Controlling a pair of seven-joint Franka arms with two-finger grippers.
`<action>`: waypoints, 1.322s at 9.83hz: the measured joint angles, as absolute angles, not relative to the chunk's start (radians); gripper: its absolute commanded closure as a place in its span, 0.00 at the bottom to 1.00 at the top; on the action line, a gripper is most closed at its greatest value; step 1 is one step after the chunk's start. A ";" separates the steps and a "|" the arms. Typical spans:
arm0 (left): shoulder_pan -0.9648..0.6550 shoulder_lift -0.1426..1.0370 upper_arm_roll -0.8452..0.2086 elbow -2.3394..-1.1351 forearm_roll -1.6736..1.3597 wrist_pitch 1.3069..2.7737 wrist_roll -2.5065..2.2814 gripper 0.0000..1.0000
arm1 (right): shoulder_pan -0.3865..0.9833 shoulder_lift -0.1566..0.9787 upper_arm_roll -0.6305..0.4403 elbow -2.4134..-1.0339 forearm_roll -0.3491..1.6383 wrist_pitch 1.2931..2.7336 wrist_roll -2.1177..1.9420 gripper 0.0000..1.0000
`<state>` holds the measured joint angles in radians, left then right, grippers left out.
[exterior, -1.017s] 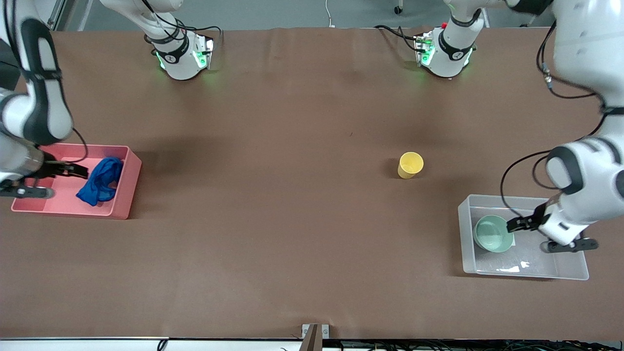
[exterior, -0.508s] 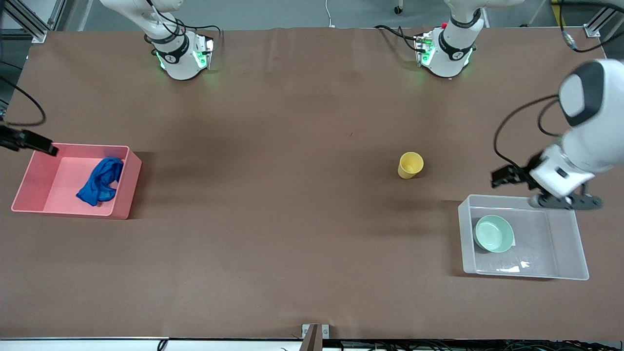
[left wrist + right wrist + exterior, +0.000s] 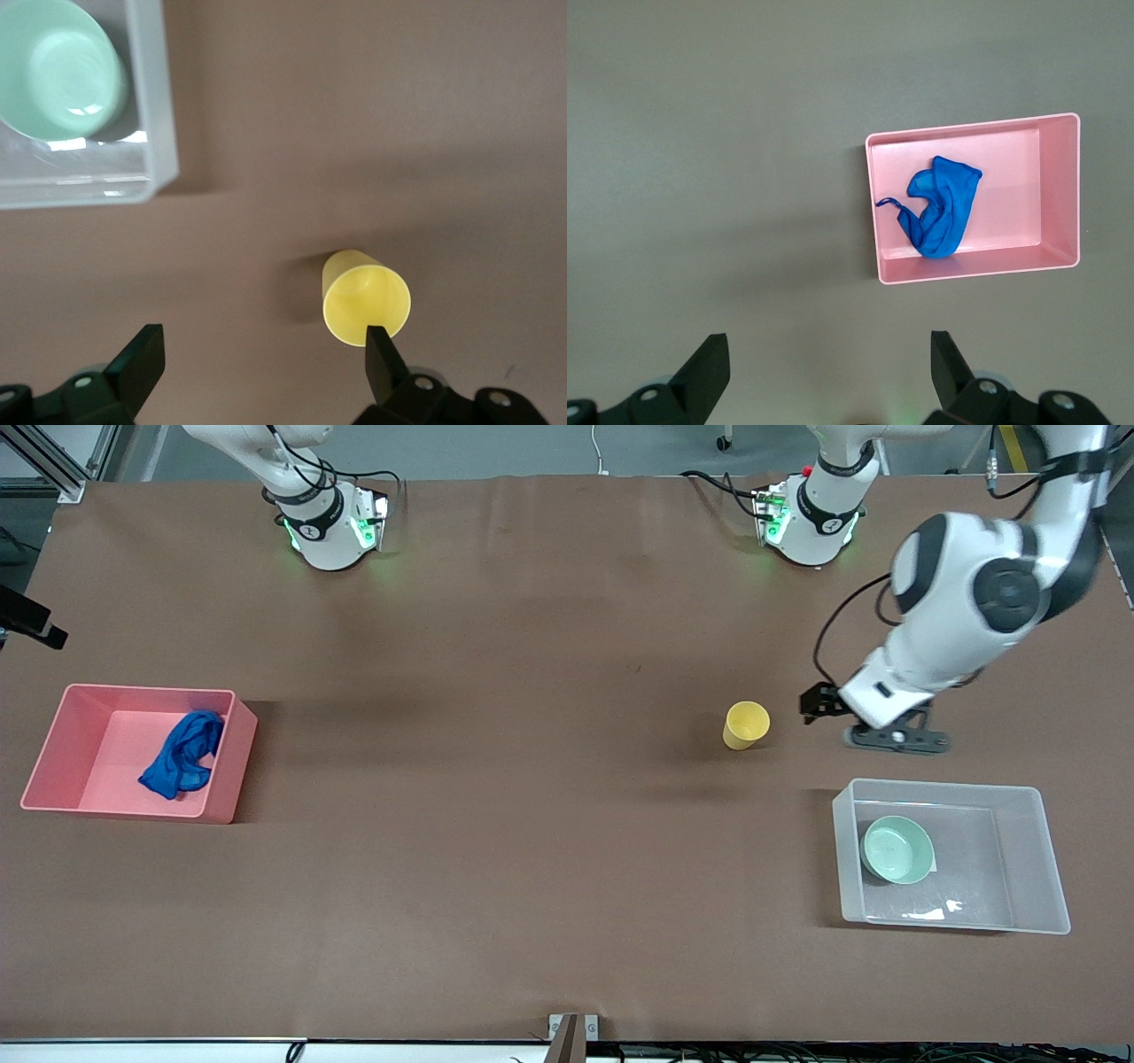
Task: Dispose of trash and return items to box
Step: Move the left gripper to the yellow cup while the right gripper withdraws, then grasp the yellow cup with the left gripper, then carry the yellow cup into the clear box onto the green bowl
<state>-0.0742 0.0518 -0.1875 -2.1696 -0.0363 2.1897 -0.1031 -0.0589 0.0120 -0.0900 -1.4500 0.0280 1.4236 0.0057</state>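
Note:
The yellow cup [image 3: 746, 724] needs to go back to the clear box, so my left gripper will pinch the cup's rim next.
The blue cloth [image 3: 182, 755] lies in the pink bin [image 3: 89, 753]. The mint-green bowl [image 3: 897, 849] sits in the clear box [image 3: 1019, 868]. The yellow cup [image 3: 746, 724] stands upright on the table, farther from the front camera than the box. My left gripper [image 3: 817, 701] is open and empty in the air beside the cup. In the left wrist view the cup [image 3: 366, 297] is next to one fingertip [image 3: 379, 350], and the bowl [image 3: 55, 69] and the box [image 3: 151, 133] show too. My right gripper [image 3: 35, 624] is open and empty, high at the right arm's end of the table. The right wrist view shows the cloth [image 3: 939, 212] in the pink bin [image 3: 1010, 177].
Brown table cover [image 3: 532, 824] spans the table. The two arm bases [image 3: 328, 527] [image 3: 811, 522] stand along the edge farthest from the front camera. A white label [image 3: 952, 906] lies on the box's bottom.
My left gripper rose out of the clear box, leaving the bowl inside, and moved over beside the yellow cup. My right gripper lifted away from the pink bin toward the table's edge.

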 measured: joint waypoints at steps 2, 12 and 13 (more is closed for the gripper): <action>-0.075 0.098 -0.220 -2.255 -0.036 2.290 -0.103 0.05 | -0.062 0.014 -0.090 -1.450 0.028 1.423 0.005 0.00; -0.078 0.308 -0.266 -2.265 -0.021 2.474 -0.139 1.00 | -0.063 0.014 -0.085 -1.451 -0.022 1.423 -0.010 0.00; -0.078 0.303 -0.266 -2.265 -0.021 2.467 -0.140 1.00 | -0.063 0.014 -0.085 -1.451 -0.022 1.423 -0.010 0.00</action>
<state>-0.0775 0.3027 -0.2658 -2.2653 -0.0207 2.4674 -0.1396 -0.0633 0.0143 -0.0855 -1.4505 -0.0223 1.4230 -0.0102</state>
